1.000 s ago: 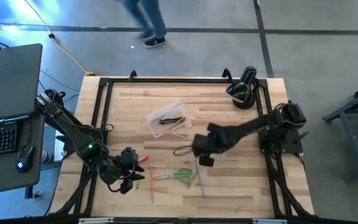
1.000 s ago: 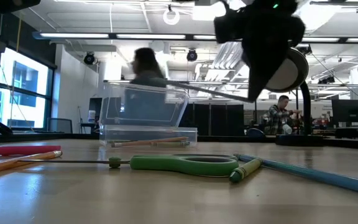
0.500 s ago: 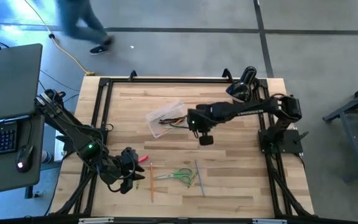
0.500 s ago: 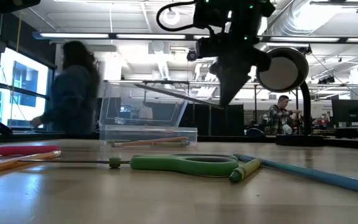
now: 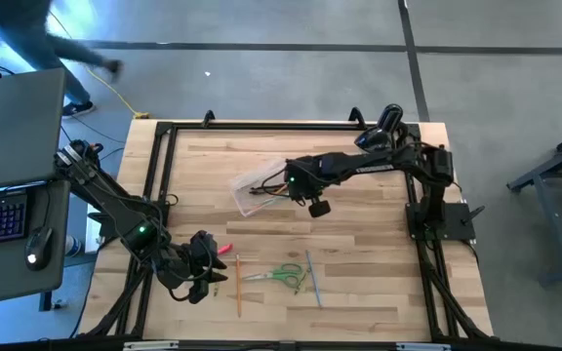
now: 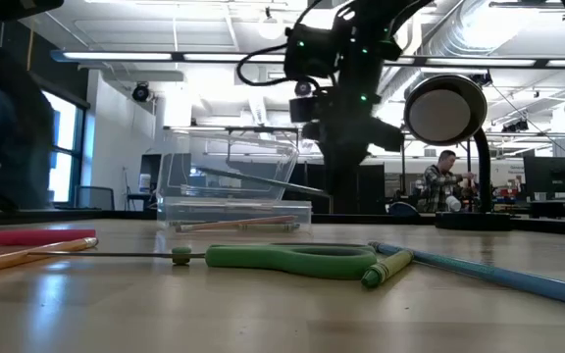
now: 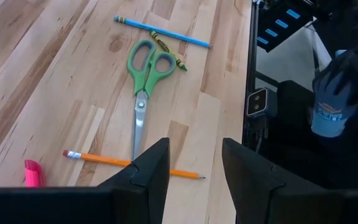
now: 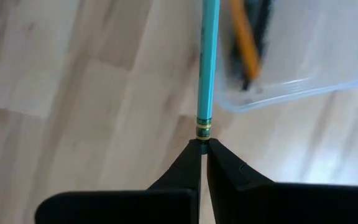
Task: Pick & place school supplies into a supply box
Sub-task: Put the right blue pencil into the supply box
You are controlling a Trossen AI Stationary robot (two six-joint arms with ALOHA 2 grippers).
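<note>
My right gripper should keep holding the teal pencil and move about 7 cm across, toward the supply box, until the pencil's eraser end (image 8: 203, 130) is over the box, before letting go. My fingers and the teal pencil's eraser are outside the supply box's rim (image 8: 278, 98).
My right gripper (image 5: 298, 183) hangs beside the clear supply box (image 5: 260, 185), shut on a teal pencil (image 8: 207, 62). The pencil's free end reaches over the box (image 8: 303, 56), which holds an orange pencil and a dark one. My left gripper (image 7: 194, 168) stands open above the table's near left part, touching nothing. Beyond its fingers, green-handled scissors (image 7: 143, 68), an orange pencil (image 7: 135, 165), a blue pencil (image 7: 160, 32), a green crayon (image 7: 166, 51) and a pink piece (image 7: 33, 173) lie flat on the wood. My right gripper pinches the teal pencil's eraser end (image 8: 202, 133) between its two fingertips. The fingers come from above, slanting steeply down. The pencil (image 6: 263, 180) sticks out sideways from them, nearly level, lifted clear, with its far end over the box.
A black rounded device (image 5: 383, 141) stands at the far right corner. A black frame (image 5: 164, 156) rims the table. A laptop (image 5: 13, 127) sits off the left edge. Bare wood lies right of the loose supplies.
My right gripper has carried the teal pencil from the middle of the table toward the far edge and a little left, up to the supply box, rolling its wrist on the way. The pencil's free end now lies over the box. A person has walked left behind the table.
</note>
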